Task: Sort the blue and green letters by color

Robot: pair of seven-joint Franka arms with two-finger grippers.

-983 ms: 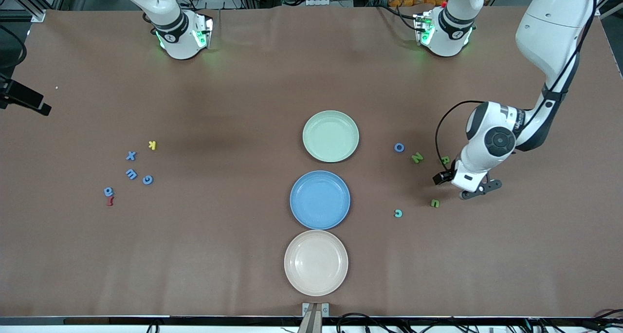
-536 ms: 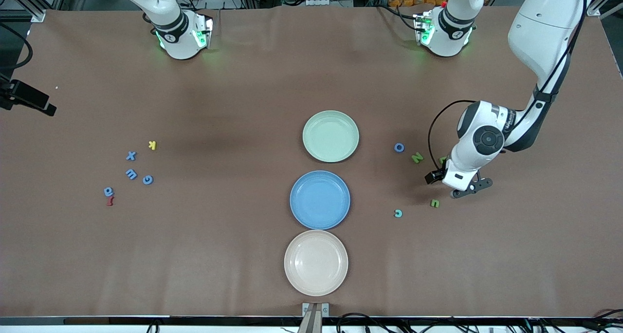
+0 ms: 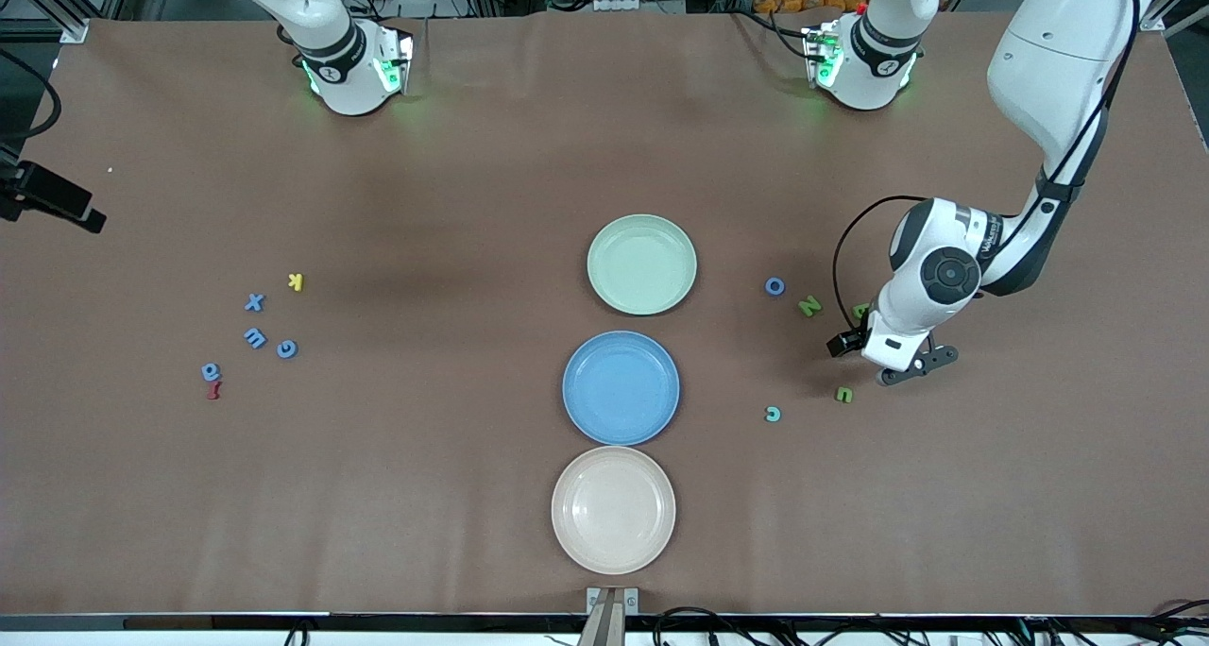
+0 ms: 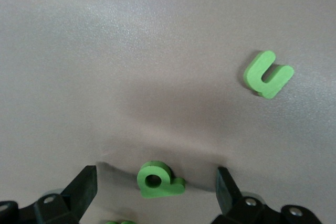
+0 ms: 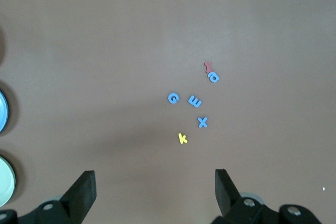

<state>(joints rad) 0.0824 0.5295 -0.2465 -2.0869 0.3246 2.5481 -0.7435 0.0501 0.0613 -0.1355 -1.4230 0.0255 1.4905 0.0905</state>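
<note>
In the left wrist view the fingers stand beside the green letter, low at the table, so my left gripper closes on the letter next.
My left gripper (image 3: 876, 340) is open, low over a green letter with a round hole (image 3: 860, 311), which lies on the table between its fingertips (image 4: 86, 182) in the left wrist view (image 4: 157, 179). A green U-shaped letter (image 4: 268, 74) lies close by (image 3: 843, 395). A green N (image 3: 809, 306), a blue O (image 3: 774, 286) and a teal C (image 3: 773, 414) lie around them. Blue X (image 3: 253, 302), m (image 3: 255, 337), G (image 3: 286, 348) and a round letter (image 3: 210, 372) lie at the right arm's end. My right gripper (image 5: 155, 182) is open and empty, high above these.
A green plate (image 3: 642, 235), a blue plate (image 3: 621, 353) and a beige plate (image 3: 613, 467) stand in a row mid-table. A yellow K (image 3: 296, 281) and a dark red letter (image 3: 213, 391) lie among the blue letters. A black part (image 3: 52, 197) shows at the table's edge.
My left gripper has shifted a little toward the plates and now covers part of the green letter with the hole. No letter has moved.
</note>
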